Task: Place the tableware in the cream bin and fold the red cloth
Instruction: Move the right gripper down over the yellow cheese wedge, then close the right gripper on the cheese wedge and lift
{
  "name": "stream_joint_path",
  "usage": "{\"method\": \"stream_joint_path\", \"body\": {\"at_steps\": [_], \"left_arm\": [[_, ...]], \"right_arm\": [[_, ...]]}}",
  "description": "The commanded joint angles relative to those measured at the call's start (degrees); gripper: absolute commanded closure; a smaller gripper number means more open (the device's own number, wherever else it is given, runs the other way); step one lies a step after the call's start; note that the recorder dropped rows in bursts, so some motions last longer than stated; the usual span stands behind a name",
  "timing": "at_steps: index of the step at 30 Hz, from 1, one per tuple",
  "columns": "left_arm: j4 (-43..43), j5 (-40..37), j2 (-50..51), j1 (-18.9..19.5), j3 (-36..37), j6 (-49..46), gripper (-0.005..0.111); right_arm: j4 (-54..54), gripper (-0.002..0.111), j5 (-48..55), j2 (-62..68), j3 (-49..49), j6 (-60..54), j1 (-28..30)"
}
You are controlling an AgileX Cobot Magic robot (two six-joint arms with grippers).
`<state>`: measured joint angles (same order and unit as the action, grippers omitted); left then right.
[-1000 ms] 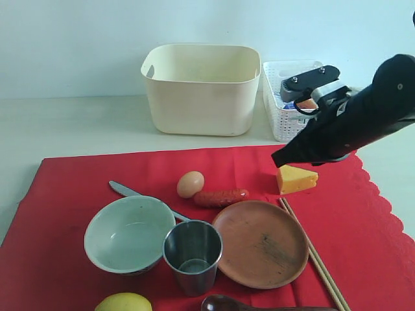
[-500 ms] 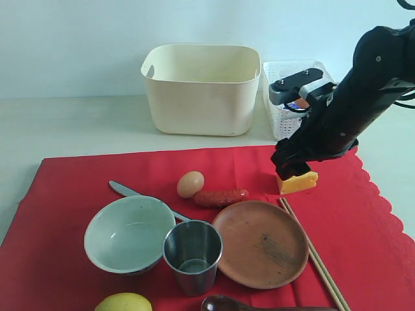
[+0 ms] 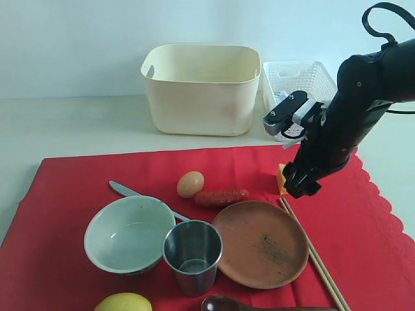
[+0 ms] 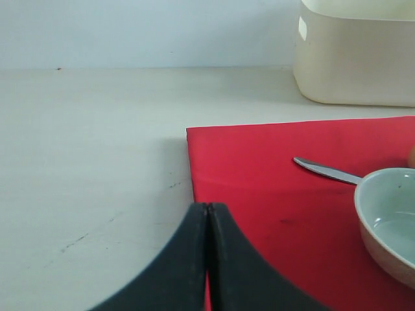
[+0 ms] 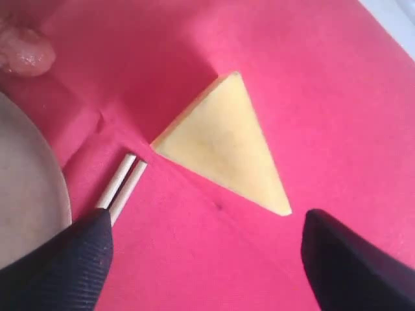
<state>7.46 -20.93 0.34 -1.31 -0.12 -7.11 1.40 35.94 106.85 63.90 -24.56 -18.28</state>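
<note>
I will grab the cheese wedge [image 5: 227, 146] by its tapering long sides with my right gripper, so that I can carry it to the white basket.
The red cloth [image 3: 78, 188] lies flat with the tableware on it: a pale green-white bowl [image 3: 128, 234], a steel cup [image 3: 192, 255], a round brown plate [image 3: 260, 243], wooden chopsticks [image 3: 316, 256], a metal knife [image 3: 130, 192] and a dark brown spoon [image 3: 227, 304]. The cream bin [image 3: 201, 87] stands behind the cloth. My right gripper [image 3: 295, 189] hangs open, low over the cheese wedge [image 5: 227, 146] and the chopstick tips [image 5: 123, 180]. My left gripper [image 4: 207, 208] is shut on nothing at the cloth's left edge [image 4: 192, 168], with the bowl [image 4: 389, 220] and knife [image 4: 327, 171] ahead.
An egg [image 3: 190, 184] and a sausage [image 3: 220, 196] lie behind the plate, and a lemon [image 3: 123, 302] sits at the front edge. A white lattice basket [image 3: 295, 87] stands to the right of the bin. Bare table [image 3: 65, 126] lies left of the bin.
The right arm has come down a little and tilted steeper, bringing its gripper low over the cheese wedge and now hiding most of it in the exterior view.
</note>
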Motion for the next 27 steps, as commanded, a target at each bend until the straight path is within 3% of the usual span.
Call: {"method": "stream_joint_path", "body": {"at_steps": [1, 24, 27], "left_arm": [[0.2, 0.6, -0.3, -0.4, 0.1, 0.1, 0.107], [0.2, 0.6, -0.3, -0.4, 0.1, 0.1, 0.107], [0.2, 0.6, -0.3, -0.4, 0.1, 0.1, 0.107]], "right_arm": [[0.6, 0.032, -1.9, 0.0, 0.5, -4.4, -0.1], [0.4, 0.033, -2.7, 0.0, 0.5, -21.3, 0.1], [-0.6, 0.04, -3.6, 0.0, 0.5, -21.1, 1.2]]}}
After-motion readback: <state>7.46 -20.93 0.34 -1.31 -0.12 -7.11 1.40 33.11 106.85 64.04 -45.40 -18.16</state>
